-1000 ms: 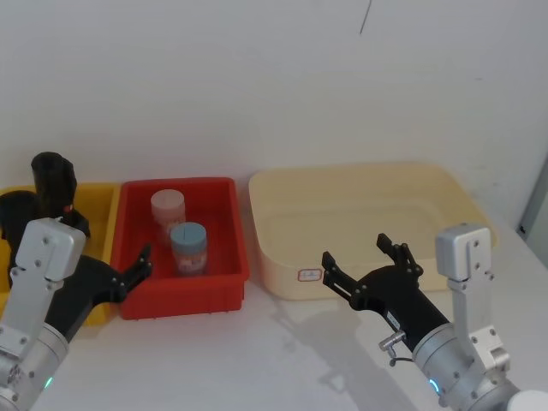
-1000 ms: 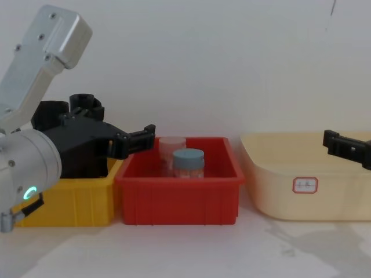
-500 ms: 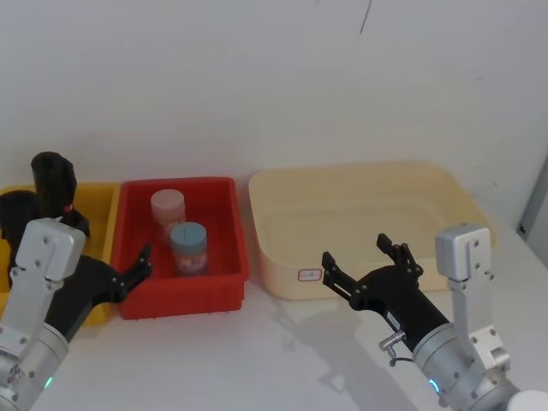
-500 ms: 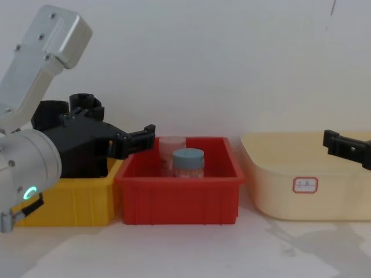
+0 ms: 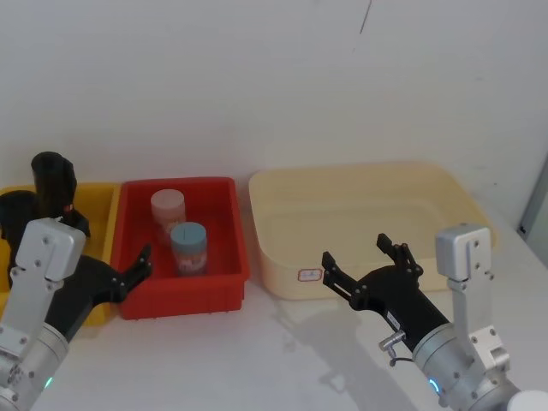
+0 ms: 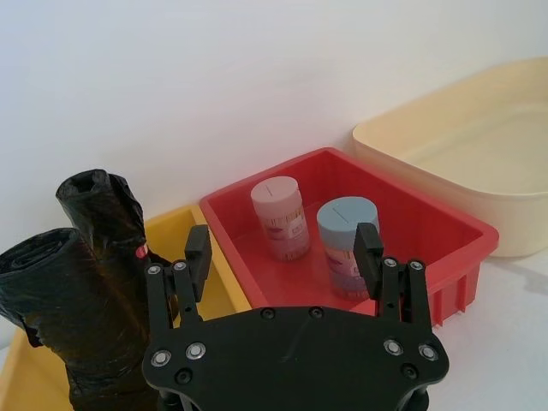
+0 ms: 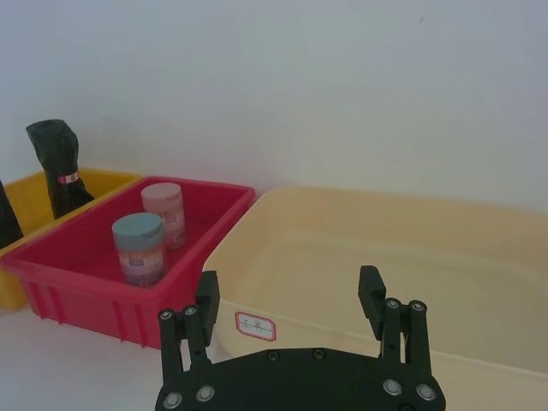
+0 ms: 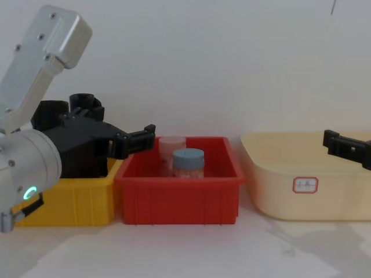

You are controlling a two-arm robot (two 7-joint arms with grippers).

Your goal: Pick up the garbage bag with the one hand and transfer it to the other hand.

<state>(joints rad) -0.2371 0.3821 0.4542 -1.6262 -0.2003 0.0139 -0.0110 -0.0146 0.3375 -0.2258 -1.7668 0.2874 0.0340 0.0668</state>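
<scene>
I will grab the garbage bag by its upper half (image 6: 64, 287) with my left gripper next. The garbage bag's lower half (image 6: 110, 368) then stays free for my right gripper.
The garbage bag (image 5: 17, 214) is a thick black crinkled roll standing in the yellow bin (image 5: 101, 205) at the far left, and it also appears in the left wrist view (image 6: 60, 308). A taller, slimmer black roll (image 5: 53, 178) with a small red mark stands just behind it. My left gripper (image 5: 114, 238), green ring on its wrist (image 8: 29, 193), hovers open in front of the yellow and red bins, apart from the bag, nothing between its fingers (image 6: 199, 246). My right gripper (image 5: 355, 250) hangs open and empty before the cream tub.
A red bin (image 5: 218, 287) beside the yellow one holds a pink-lidded jar (image 5: 168, 210) and a blue-lidded jar (image 5: 188, 244). A large cream tub (image 5: 282, 274) with a small label sits to the right. A white wall stands close behind; bare table lies in front.
</scene>
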